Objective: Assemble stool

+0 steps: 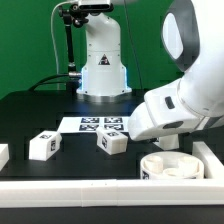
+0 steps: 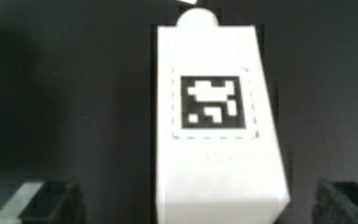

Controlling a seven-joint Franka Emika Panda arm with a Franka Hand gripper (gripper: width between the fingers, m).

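Note:
My gripper will next take hold of the white leg by its wide plain end, so that I can fit the leg into the round seat.
In the wrist view a white block leg with a black-and-white tag lies lengthwise on the black table. My gripper is open. Its dark fingers stand on either side of the leg's near end, with a dark gap on each side. In the exterior view the arm's white bulk hides the gripper and part of this leg. The round seat lies at the front, on the exterior view's right. Two more tagged legs lie apart on the table.
The marker board lies flat behind the legs. Another white part shows at the exterior view's left edge. A long white rim bar runs along the front and another along the right. The robot base stands at the back.

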